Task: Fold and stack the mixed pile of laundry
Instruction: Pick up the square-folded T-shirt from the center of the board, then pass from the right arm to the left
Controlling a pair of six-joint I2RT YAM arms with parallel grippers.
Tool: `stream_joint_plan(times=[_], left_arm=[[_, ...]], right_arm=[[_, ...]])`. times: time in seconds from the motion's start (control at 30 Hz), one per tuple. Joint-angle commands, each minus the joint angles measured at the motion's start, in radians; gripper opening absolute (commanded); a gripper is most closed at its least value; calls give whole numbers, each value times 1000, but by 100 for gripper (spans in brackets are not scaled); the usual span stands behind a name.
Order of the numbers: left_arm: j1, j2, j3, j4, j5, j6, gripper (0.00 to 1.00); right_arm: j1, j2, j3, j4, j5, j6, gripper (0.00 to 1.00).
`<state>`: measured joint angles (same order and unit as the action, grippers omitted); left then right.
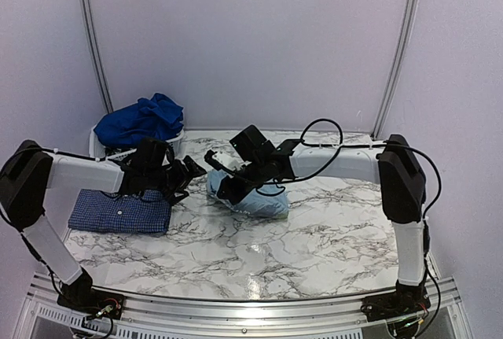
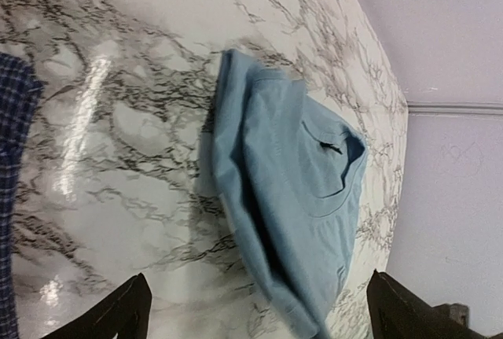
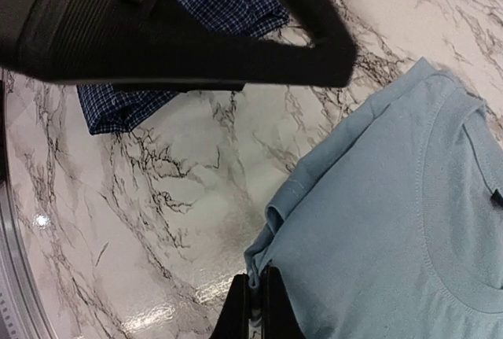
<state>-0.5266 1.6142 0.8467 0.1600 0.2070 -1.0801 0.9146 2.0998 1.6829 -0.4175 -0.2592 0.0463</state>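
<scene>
I will next use my left gripper to grab the pale blue T-shirt by its folded edge facing the navy small-check shirt, so I can stack the T-shirt folded.
The pale blue T-shirt [image 1: 255, 199] lies folded on the marble table, also in the left wrist view [image 2: 295, 197] and the right wrist view [image 3: 393, 229]. My right gripper [image 1: 225, 189] [image 3: 258, 296] is shut on the T-shirt's folded left edge. My left gripper [image 1: 189, 178] [image 2: 259, 319] is open and empty, just left of the T-shirt. The navy small-check shirt [image 1: 120, 211] lies folded flat at the left, seen too in the right wrist view [image 3: 196, 16]. Royal blue clothes [image 1: 145, 119] are heaped in the basket at the back left.
The white slatted basket [image 1: 100, 141] stands at the back left against the wall. The marble table [image 1: 314, 245] has a metal rail along its near edge. Grey walls close in the back and sides.
</scene>
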Motion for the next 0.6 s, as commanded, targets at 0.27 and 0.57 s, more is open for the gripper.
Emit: stream_joint_plan(times=[0.27,0.57], left_arm=[[-36,231,99,144,66,-165,99],[-60,331,160,182,99,-189,94]], right_arm=[[36,-1,31,58,-37,55,0],[64,20,47,88,-55,84,0]])
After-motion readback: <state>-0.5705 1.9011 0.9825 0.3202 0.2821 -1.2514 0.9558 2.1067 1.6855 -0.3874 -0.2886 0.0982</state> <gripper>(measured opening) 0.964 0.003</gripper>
